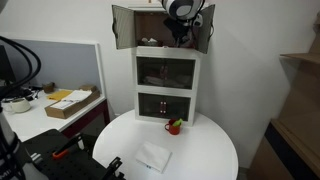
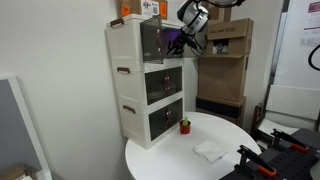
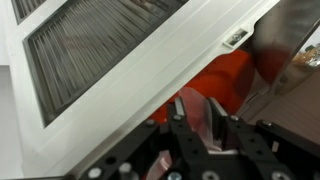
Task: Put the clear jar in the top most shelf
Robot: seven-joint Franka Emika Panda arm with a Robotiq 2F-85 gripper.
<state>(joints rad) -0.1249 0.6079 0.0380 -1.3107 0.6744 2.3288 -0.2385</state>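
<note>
I am ready to release the clear jar from my gripper. The jar's lower end is inside the shelf's white front edge (image 1: 152, 49) (image 3: 158, 92), beside the orange object.
The tall white cabinet (image 1: 167, 90) (image 2: 140, 90) stands on a round white table. Its top most shelf (image 1: 152, 25) (image 2: 150, 38) has both small doors swung open and a brown inside. My gripper (image 1: 181, 30) (image 2: 186, 40) is up at the shelf's opening, in front of its right part. In the wrist view the gripper (image 3: 197, 102) is shut on the clear jar (image 3: 194, 116), a pale see-through cylinder between the two fingers. The jar cannot be made out in the exterior views. An orange object (image 3: 226, 75) lies just beyond the jar.
A red mug with green items (image 1: 174, 126) (image 2: 184, 126) stands on the table (image 1: 200, 150) in front of the cabinet's base. A white folded cloth (image 1: 153, 156) (image 2: 210, 150) lies nearer the front. A white slatted door panel (image 3: 100, 60) fills the left of the wrist view.
</note>
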